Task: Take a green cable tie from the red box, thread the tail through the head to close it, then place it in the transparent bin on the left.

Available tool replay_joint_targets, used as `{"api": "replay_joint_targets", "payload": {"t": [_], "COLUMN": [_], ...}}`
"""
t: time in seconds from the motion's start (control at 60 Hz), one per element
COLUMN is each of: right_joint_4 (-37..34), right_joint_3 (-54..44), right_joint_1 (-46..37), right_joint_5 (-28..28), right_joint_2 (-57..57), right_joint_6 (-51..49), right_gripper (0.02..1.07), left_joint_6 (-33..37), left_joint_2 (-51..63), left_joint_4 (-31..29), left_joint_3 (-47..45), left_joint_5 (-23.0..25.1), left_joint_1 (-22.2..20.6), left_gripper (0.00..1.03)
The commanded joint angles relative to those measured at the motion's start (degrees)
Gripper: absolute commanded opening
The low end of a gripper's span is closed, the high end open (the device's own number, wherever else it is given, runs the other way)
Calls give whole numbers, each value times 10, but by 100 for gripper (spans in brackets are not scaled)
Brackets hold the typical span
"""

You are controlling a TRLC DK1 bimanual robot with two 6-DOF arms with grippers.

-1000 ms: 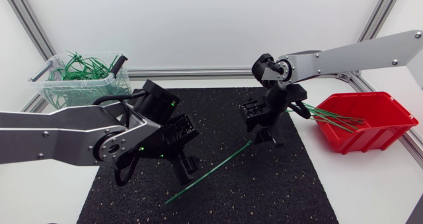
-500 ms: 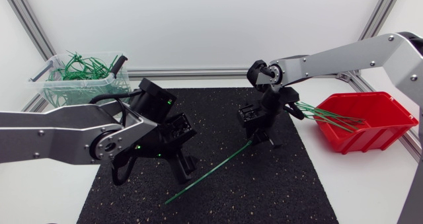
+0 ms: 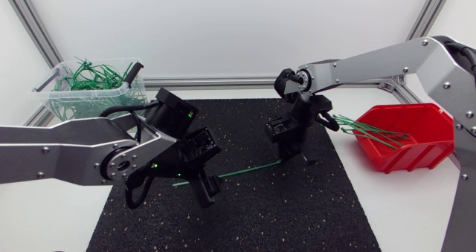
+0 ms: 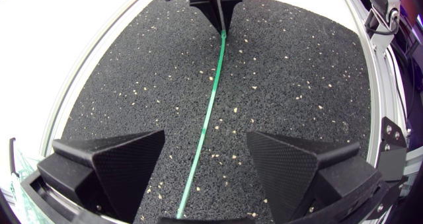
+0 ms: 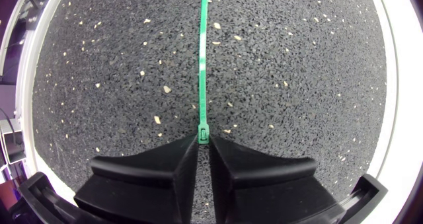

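Note:
The green cable tie's head [image 3: 280,161] should stay free for threading, so the left gripper should next grab the strap partway along its tail [image 3: 236,171].
A straight green cable tie [image 3: 230,172] lies on the black mat. My right gripper [image 3: 286,155] points down at the tie's right end, shut on the tie's head [image 5: 203,135], with the strap [image 5: 201,59] running straight ahead of the fingers. My left gripper [image 3: 208,189] stands open over the tail end. In the left wrist view the tie [image 4: 210,105] runs between its two wide-apart fingers [image 4: 112,158] without touching them, up to my right gripper [image 4: 220,12]. The red box [image 3: 416,152] is at the right and the transparent bin [image 3: 97,103] at the far left.
Several more green ties [image 3: 368,129] stick out of the red box over its left rim. The bin holds a heap of closed green ties [image 3: 93,77]. The black mat [image 3: 297,215] covers the table's middle, with aluminium frame rails [image 3: 216,81] behind it.
My right gripper came down and shut on the tie's head. The tie swung from a steep diagonal to nearly level, its tail now under my left gripper.

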Motion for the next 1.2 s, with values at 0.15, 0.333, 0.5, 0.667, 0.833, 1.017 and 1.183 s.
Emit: {"api": "replay_joint_targets", "payload": {"t": [0.15,0.333,0.5,0.667,0.833,1.017,1.183], "right_joint_4": [-83,-172,-248,-271,-279,-283,-285], "right_joint_3": [45,91,116,114,111,117,110], "right_joint_1": [-14,-18,-11,-5,-2,2,8], "right_joint_5": [-29,-52,-75,-81,-89,-101,-105], "right_joint_2": [-20,-33,-44,-59,-73,-82,-98], "right_joint_6": [6,57,83,127,166,205,216], "right_gripper": [8,8,8,8,8,8,8], "left_joint_6": [18,39,87,128,143,157,183], "left_joint_2": [-13,-45,-47,-47,-44,-29,9], "left_joint_4": [23,98,185,270,316,355,403], "left_joint_3": [-25,-59,-92,-126,-141,-141,-145], "left_joint_5": [3,-23,-97,-159,-180,-209,-241], "left_joint_1": [4,-24,-63,-96,-116,-138,-161], "left_gripper": [88,88,88,88,88,88,87]}}
